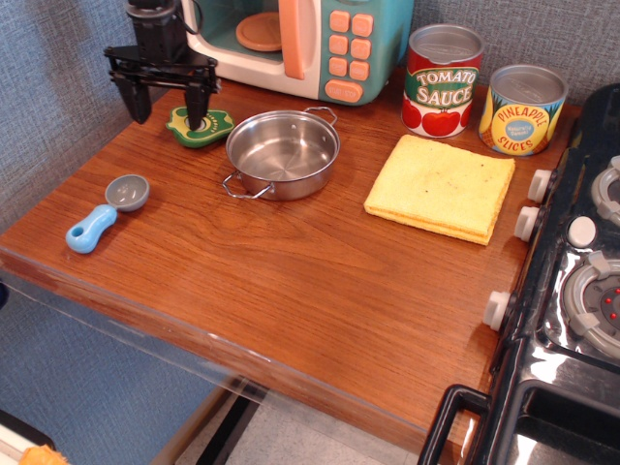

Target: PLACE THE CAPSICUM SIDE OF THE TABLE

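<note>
The green capsicum needs to go at the side of the table. My gripper will grip the capsicum by its green outer edges next.
The capsicum point(213, 129), a small flat green pepper half with a yellow-green face, lies on the reddish-brown wooden table point(291, 271) at the back left, just left of the steel pan. My black gripper point(167, 108) hangs over the back left corner with its fingers spread wide. Its right finger point(197, 105) stands over the capsicum and hides some of it. Its left finger is over bare wood. Nothing is held between the fingers.
A steel pan point(282, 152) sits beside the capsicum. A blue-handled grey scoop point(105, 213) lies near the left edge. A toy microwave point(295, 39) stands at the back, then a tomato sauce can point(442, 79), pineapple can point(524, 108), yellow cloth point(441, 187) and black stove point(572, 291).
</note>
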`<state>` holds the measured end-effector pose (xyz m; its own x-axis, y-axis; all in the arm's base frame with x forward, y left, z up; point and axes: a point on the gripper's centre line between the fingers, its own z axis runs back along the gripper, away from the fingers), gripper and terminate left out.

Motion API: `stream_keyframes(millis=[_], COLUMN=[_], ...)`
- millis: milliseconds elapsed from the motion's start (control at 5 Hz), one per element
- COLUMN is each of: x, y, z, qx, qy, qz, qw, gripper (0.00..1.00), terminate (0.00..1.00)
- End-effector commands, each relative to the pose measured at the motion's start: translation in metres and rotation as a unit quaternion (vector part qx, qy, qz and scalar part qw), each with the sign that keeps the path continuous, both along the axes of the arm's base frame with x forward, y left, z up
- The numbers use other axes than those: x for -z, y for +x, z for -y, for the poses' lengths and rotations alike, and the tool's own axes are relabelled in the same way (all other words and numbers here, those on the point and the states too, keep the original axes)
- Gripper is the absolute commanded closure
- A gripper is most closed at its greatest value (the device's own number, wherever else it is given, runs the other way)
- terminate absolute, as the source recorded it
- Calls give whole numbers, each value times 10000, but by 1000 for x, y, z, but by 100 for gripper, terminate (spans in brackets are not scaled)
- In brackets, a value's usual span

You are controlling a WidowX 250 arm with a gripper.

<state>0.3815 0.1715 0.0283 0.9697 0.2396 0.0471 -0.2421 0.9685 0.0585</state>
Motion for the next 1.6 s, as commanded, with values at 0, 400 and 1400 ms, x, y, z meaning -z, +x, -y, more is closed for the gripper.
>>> stream_keyframes(millis=[0,400,1400], x=[0,2,-32], y=[5,1,-126], z=[13,6,149], qx=[157,58,2169], qy=[62,114,-191], qz=[87,73,185], qw=[9998,9999,9758], gripper=[0,100,100], terminate=[0,0,0])
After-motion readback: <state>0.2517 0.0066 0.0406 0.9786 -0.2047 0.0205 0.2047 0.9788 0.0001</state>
